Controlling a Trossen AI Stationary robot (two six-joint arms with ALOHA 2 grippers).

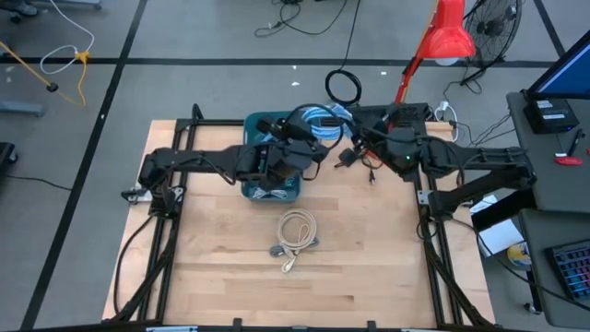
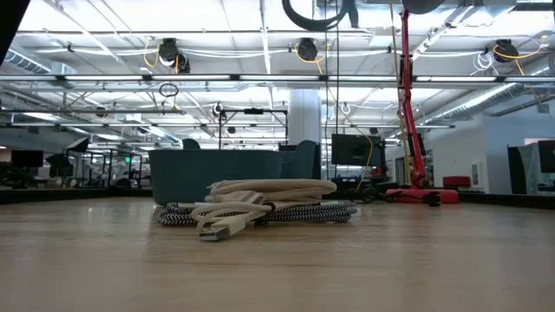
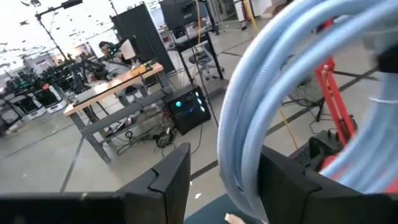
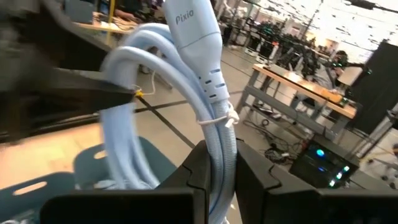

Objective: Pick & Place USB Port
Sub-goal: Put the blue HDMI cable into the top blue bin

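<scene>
The light blue coil needs to be sorted into the bin (image 1: 272, 175), so I next need to grab the coil by its bundled pieces of cable with my left gripper.
A light blue coiled cable (image 1: 320, 118) with a light blue "Pixio" plug (image 4: 196, 37) hangs in the air over the far end of a dark teal bin (image 1: 272, 175). My right gripper (image 4: 222, 171) comes from the table's right and is shut on the coil. My left gripper (image 3: 225, 180) reaches in from the left over the bin. It is open, with one finger on each side of the coil's strands (image 3: 249, 124). A beige cable coil (image 1: 297, 231) lies flat on the table nearer the front, on top of a braided black-and-white cable (image 2: 303, 211). My right gripper pinches the blue coil's bundled strands (image 4: 222, 140) between its two fingers, just below the white tie under the plug. The coil is lifted clear, and its loops arch away above the bin. My left gripper's one finger (image 3: 283, 177) lies against the strands; a gap shows beside the other.
The bin sits at the table's far middle with white items inside (image 1: 269, 192). Bare wood lies on both sides of the beige coil. A red lamp stands on the table at its far right, and a black cable loop (image 1: 344, 86) lies beyond the far edge. A desk with equipment (image 1: 553, 138) is off to the right.
</scene>
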